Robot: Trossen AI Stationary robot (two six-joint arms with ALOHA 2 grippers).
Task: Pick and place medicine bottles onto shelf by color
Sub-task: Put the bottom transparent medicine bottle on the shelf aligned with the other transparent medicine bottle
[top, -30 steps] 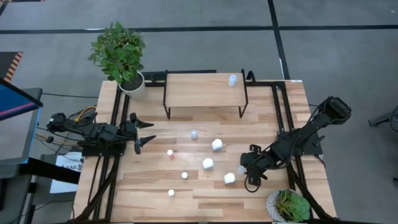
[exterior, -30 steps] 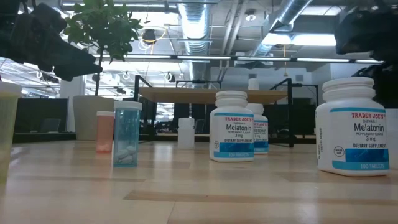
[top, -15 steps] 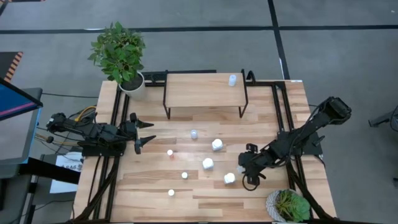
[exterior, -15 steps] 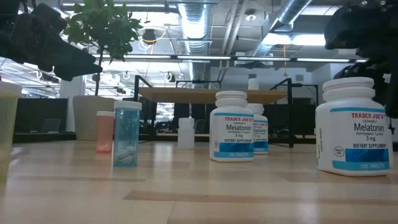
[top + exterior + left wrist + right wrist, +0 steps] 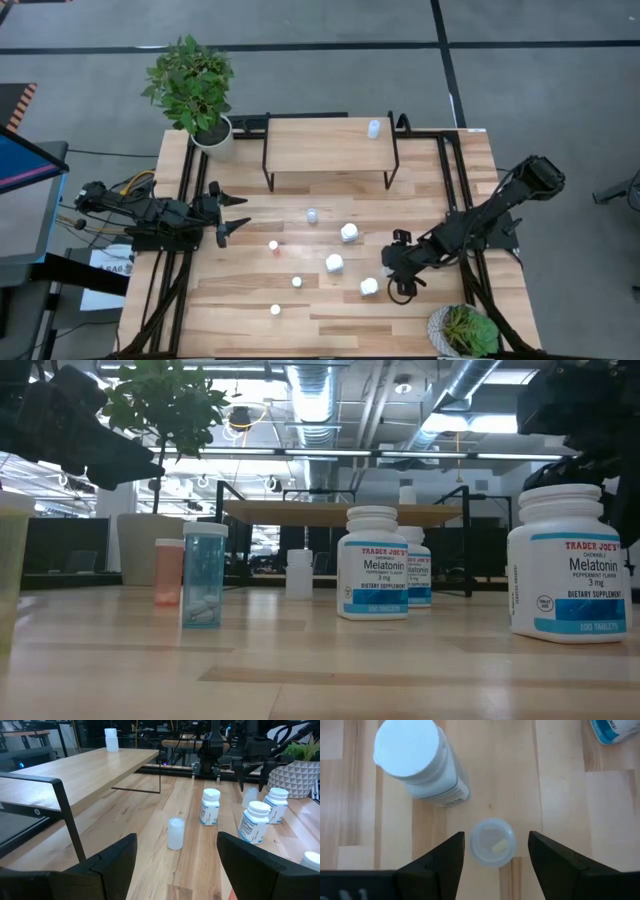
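Next, my right gripper grabs the pale blue translucent bottle by its end with the cap (image 5: 493, 841), to set the bottle on the shelf by color.
My right gripper (image 5: 394, 272) (image 5: 492, 862) points down, open, over a pale blue translucent bottle (image 5: 492, 842) standing upright on the table. Its fingers stand on either side of the bottle without touching it. A chunkier white bottle (image 5: 420, 760) (image 5: 369, 287) stands close beside it. More bottles stand mid-table: white ones (image 5: 348, 232) (image 5: 334, 263), a pale one (image 5: 312, 214) and small ones (image 5: 273, 244) (image 5: 297, 282) (image 5: 275, 310). One pale bottle (image 5: 373, 127) stands on the right end of the shelf (image 5: 325, 145). My left gripper (image 5: 235, 215) waits open at the table's left.
A potted plant (image 5: 195, 90) stands at the far left corner and a smaller one (image 5: 462, 330) at the near right corner. Black metal rails (image 5: 455, 190) run along the table's left and right sides. The shelf's black legs (image 5: 392, 165) stand on the table's far part.
My right gripper has moved a little toward the table's left edge, staying open and pointing down above the pale blue bottle. The bottles have not moved.
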